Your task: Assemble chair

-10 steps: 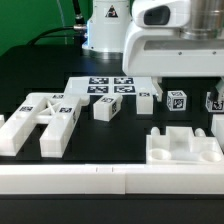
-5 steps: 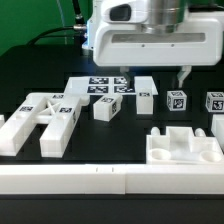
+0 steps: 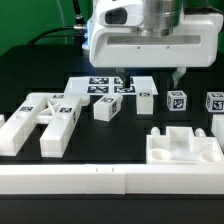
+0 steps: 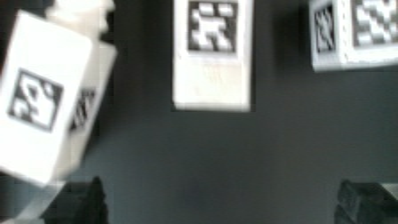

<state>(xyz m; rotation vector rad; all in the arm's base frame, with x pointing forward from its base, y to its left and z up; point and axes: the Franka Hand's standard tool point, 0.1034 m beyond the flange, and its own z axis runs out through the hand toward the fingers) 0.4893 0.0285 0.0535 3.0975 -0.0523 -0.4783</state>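
Note:
The gripper grabs the long sides of the short bar next, to fit it into the square seat block.
The chair is in loose white tagged pieces on the black table. A large frame piece lies at the exterior view's left, with a small block and a short bar in the middle. Two tagged cubes stand at the right. The square seat block is at the front right. My gripper hovers open and empty above the bar. In the wrist view the gripper has dark fingertips spread wide, and three tagged pieces lie below, the middle one between the jaws' line.
The marker board lies flat behind the small block. A long white rail runs along the table's front edge. The robot's base stands at the back.
The gripper has moved toward the exterior view's left, from above the right cubes to above the bar and middle pieces. The pieces have not moved.

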